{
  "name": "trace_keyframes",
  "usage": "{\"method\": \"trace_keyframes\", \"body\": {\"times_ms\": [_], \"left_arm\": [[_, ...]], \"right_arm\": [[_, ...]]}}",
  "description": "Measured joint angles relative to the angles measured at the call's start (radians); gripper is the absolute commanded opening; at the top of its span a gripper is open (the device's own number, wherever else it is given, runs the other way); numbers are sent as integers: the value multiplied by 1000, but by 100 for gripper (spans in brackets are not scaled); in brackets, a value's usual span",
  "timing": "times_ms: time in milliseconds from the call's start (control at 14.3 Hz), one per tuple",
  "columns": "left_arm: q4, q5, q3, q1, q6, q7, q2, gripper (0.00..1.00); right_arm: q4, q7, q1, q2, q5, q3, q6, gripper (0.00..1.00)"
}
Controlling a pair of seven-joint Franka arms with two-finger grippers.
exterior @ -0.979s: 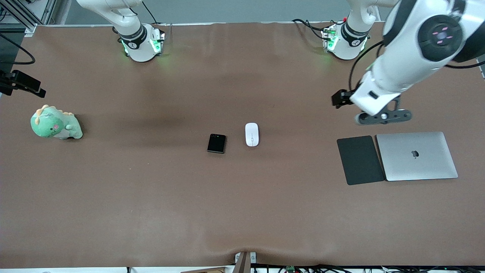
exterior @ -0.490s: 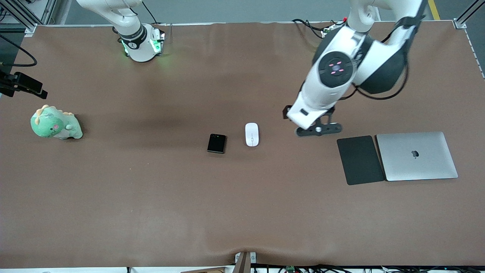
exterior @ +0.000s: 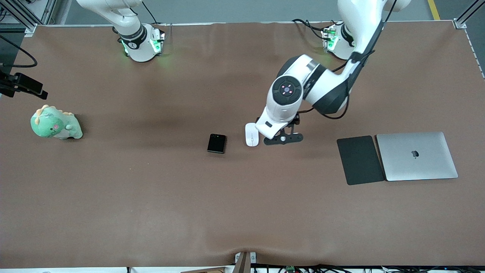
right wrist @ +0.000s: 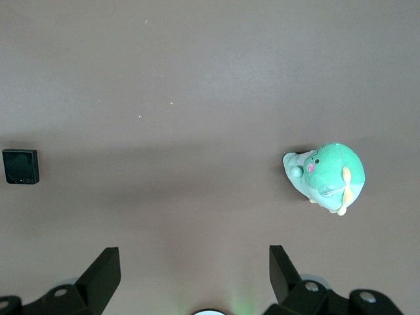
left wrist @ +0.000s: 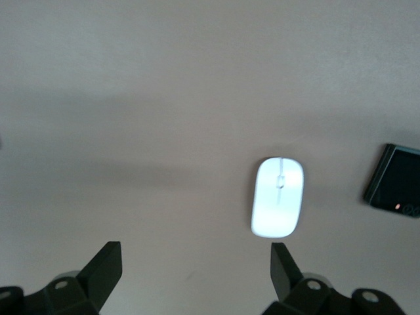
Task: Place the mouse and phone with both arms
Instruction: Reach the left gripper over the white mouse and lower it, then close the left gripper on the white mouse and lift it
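My left gripper needs to grab the mouse (exterior: pixel 251 137) by its long side edges next. Then I need to put the mouse on the dark-grey pad (exterior: pixel 360 160).
The white mouse (exterior: pixel 251 137) lies mid-table, with the black folded phone (exterior: pixel 216 143) beside it toward the right arm's end. My left gripper (exterior: pixel 283 138) hovers open and empty over bare table just beside the mouse, toward the left arm's end; its wrist overlaps the mouse's edge. In the left wrist view the gripper (left wrist: pixel 195 275) is open, with the mouse (left wrist: pixel 278 205) just off one fingertip (left wrist: pixel 283 262) and the phone (left wrist: pixel 394 190) farther on. My right gripper (right wrist: pixel 193 275) is open and empty, waiting high near its base (exterior: pixel 140 41), and its view shows the phone (right wrist: pixel 21 166).
A green dinosaur plush (exterior: pixel 55 123) sits near the right arm's end, also in the right wrist view (right wrist: pixel 326 176). A dark-grey pad (exterior: pixel 360 160) and a closed silver laptop (exterior: pixel 416 156) lie side by side near the left arm's end.
My left arm has swung from over the pad and laptop toward mid-table and come down beside the mouse. Mouse, phone and right arm have not moved.
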Motion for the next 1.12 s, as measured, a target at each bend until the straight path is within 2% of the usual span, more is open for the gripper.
{"method": "trace_keyframes", "body": {"times_ms": [420,979,1119], "left_arm": [[1,0,1,-70,211,-115,151,100],[1,0,6,-93,311,-116,241,100],[1,0,7,-102,316,-116,253,95]], "right_arm": [[0,0,0,4,0,0,0,100],[0,0,0,13,0,-1,0,100],[0,0,0,14,0,-1,0,100]]}}
